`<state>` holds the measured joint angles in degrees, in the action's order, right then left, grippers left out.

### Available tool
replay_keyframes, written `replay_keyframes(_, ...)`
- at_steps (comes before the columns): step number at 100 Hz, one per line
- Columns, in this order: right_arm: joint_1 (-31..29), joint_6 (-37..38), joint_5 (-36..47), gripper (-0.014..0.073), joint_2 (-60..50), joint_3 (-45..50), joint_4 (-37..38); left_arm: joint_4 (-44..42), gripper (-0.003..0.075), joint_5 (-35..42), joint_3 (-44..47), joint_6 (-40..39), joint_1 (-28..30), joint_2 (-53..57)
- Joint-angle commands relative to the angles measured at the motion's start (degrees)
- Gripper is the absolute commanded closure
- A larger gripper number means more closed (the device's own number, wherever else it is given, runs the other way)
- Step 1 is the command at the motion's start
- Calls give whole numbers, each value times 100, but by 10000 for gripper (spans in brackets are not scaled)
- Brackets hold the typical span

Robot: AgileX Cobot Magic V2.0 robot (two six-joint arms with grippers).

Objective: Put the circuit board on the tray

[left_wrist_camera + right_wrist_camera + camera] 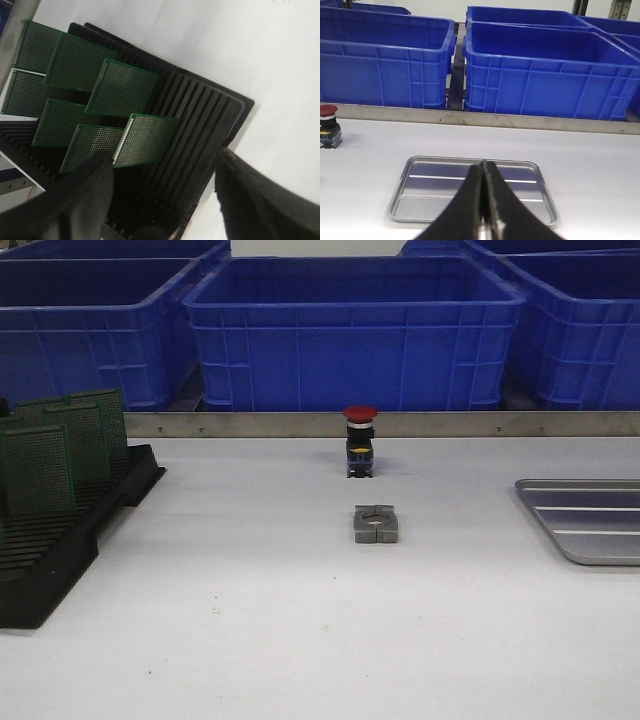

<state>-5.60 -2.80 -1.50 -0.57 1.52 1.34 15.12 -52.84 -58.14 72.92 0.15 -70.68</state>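
Next, my left gripper grabs the nearest circuit board by its exposed top edge (124,140), since the slotted rack swallows the board's lower edge.
Several green perforated circuit boards (125,89) stand upright in a black slotted rack (200,110); in the front view the boards (60,445) and the rack (50,560) are at the far left. My left gripper (162,162) is open above the rack, its fingers (85,190) clear of the boards. The silver ribbed tray (425,200) lies empty beneath my right gripper (483,165), which is shut on nothing. The tray also shows at the right edge of the front view (590,520). Neither gripper shows in the front view.
Blue plastic bins (350,330) line the back behind a metal rail (450,424). A red emergency button (360,440) and a small grey metal block (376,524) sit mid-table. The button also shows in the right wrist view (329,127).
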Motion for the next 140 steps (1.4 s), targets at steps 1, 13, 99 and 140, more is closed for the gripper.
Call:
replay_keyframes(1, 0, -25, 444, 706, -154, -70, 62, -165, 300, 22, -419, 124, -1, -400)
replay_keyframes(13, 0, -25, 444, 706, -154, -70, 62, -558, 300, -162, -753, 124, -1, -1039)
replay_keyframes(99, 0, -25, 444, 706, -154, -70, 62, -565, 678, -797, -1867, 431, -1, -3001)
replay_keyframes(140, 0, -25, 444, 706, -154, -70, 62, -532, 741, -1471, -2258, 587, -1, -2991)
